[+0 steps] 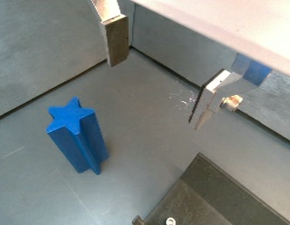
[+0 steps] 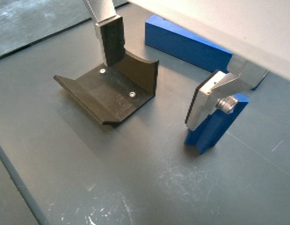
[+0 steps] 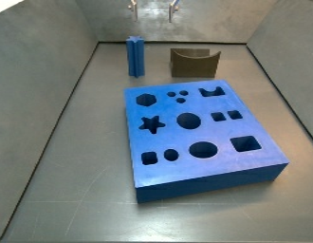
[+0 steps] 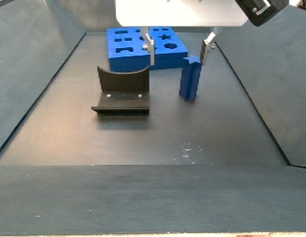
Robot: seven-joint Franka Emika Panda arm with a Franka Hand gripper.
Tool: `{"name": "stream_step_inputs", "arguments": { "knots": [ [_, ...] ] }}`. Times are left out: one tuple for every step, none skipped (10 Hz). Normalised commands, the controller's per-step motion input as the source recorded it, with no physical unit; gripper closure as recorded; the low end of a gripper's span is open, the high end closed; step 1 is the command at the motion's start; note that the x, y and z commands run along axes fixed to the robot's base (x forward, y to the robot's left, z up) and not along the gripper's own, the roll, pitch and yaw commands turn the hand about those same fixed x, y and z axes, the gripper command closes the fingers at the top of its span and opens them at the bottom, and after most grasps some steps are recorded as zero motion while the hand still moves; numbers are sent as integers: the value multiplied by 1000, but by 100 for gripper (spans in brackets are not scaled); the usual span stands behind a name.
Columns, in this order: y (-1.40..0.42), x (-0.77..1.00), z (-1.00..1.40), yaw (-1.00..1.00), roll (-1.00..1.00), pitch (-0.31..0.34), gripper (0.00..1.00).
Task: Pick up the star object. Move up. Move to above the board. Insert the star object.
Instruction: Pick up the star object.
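Note:
My gripper reaches the star object and grabs its upper end (image 3: 135,44) (image 1: 72,117) next, leaving its lower end free to enter the board's star-shaped hole.
The star object (image 1: 75,139) is a tall slim blue prism standing upright on the grey floor; it also shows in both side views (image 3: 137,55) (image 4: 190,78). My gripper (image 1: 163,75) is open and empty, hovering above the floor. In a wrist view the star object (image 2: 213,134) stands just beyond one finger (image 2: 211,98), outside the gap between the jaws. The board (image 3: 210,186), a thick blue slab with shaped holes, lies flat and also shows behind the gripper (image 4: 178,46) in a side view (image 4: 123,65).
The dark fixture (image 2: 107,90) stands on the floor next to the star object, close under the other finger (image 2: 110,39); it also shows in both side views (image 3: 191,63) (image 4: 121,91). Grey walls enclose the floor on all sides.

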Motion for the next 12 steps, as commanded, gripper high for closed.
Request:
{"name": "stream_step_inputs", "arguments": {
  "knots": [
    [-511, -249, -340, 600, 43, -40, 0],
    [-383, -20, -474, 766, 14, 0, 0],
    [-383, 0, -511, 711, 0, 0, 0],
    [-160, 0, -74, 440, -54, -111, 0],
    [0, 0, -31, 0, 0, 0, 0],
    [-311, -477, -489, -80, 0, 0, 0],
    [-26, -57, -63, -137, 0, 20, 0],
    [6, -37, 0, 0, 0, 0, 0],
    [166, -417, -40, -60, 0, 0, 0],
    [69, -703, -231, -157, 160, 0, 0],
    [0, -706, -269, -203, 154, 0, 0],
    [0, -80, 0, -34, 3, 0, 0]
  ]
}}
